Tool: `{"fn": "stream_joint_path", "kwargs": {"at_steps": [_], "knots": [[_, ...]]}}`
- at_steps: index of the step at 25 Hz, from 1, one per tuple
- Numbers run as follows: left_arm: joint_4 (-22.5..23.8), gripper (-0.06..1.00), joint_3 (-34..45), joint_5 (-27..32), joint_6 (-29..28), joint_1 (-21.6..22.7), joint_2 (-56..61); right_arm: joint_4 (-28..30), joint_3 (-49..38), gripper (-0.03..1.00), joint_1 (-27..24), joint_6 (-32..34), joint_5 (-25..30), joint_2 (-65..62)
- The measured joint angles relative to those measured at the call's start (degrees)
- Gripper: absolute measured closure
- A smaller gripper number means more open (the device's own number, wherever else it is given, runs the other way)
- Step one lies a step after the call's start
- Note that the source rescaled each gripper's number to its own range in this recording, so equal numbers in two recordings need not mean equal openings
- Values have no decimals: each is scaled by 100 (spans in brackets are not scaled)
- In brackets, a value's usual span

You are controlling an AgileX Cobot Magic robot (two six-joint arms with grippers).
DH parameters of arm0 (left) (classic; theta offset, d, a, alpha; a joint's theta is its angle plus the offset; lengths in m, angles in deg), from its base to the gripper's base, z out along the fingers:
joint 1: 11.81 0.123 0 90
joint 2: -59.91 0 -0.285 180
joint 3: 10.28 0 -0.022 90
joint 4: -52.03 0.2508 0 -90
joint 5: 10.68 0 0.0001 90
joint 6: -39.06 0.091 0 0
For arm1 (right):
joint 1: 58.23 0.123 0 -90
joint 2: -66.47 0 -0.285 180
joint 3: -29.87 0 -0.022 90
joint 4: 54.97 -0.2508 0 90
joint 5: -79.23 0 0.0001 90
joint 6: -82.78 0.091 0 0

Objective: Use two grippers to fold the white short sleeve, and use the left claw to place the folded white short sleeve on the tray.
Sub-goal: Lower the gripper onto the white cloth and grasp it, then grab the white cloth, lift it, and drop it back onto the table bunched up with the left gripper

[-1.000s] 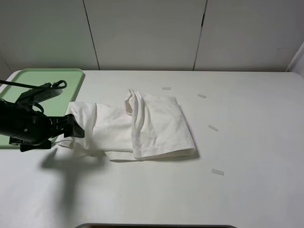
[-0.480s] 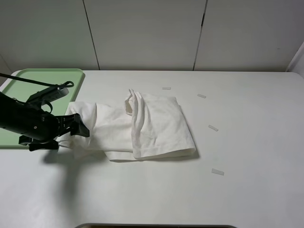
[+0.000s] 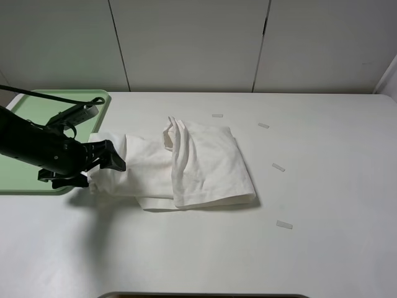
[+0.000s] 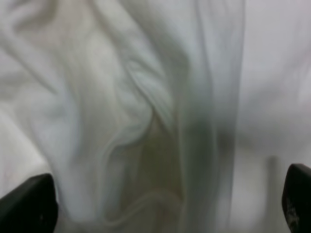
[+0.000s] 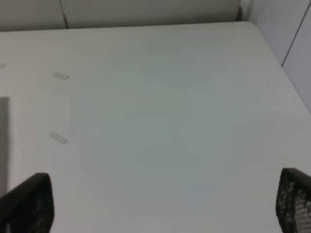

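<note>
The left gripper grips the white short sleeve (image 3: 205,164) by its wrinkled sleeve end (image 3: 102,177) next and folds it over onto itself.
The white shirt (image 3: 205,164) lies folded and wrinkled in the middle of the table. My left gripper (image 3: 115,161) is at the shirt's left edge, low over the cloth. In the left wrist view its fingertips (image 4: 26,206) stand wide apart and wrinkled white cloth (image 4: 136,111) fills the space between them; the left gripper (image 4: 163,204) is open. The pale green tray (image 3: 37,102) sits at the far left, partly behind the left arm. My right gripper (image 5: 160,204) is open over bare table and does not show in the exterior high view.
Small pale tape strips (image 3: 278,167) lie on the white table (image 3: 322,186) to the right of the shirt, and three of these strips (image 5: 58,138) show in the right wrist view. A white panelled wall runs behind the table.
The left arm has moved slightly right, further over the shirt's left edge. The shirt itself has not visibly shifted.
</note>
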Motion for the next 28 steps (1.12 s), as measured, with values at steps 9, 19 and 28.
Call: {"fn": "stream_joint_path", "kwargs": {"at_steps": [9,19,28], "knots": [[-66,4,-98,185,17,-65,-362,0,0,-3,0,0,0,0],[-262,59,-165,189,151,-178,-588,0,0,-3,0,0,0,0],[-162,83,-144,464,471,-189,-634,0,0,-3,0,0,0,0]]}}
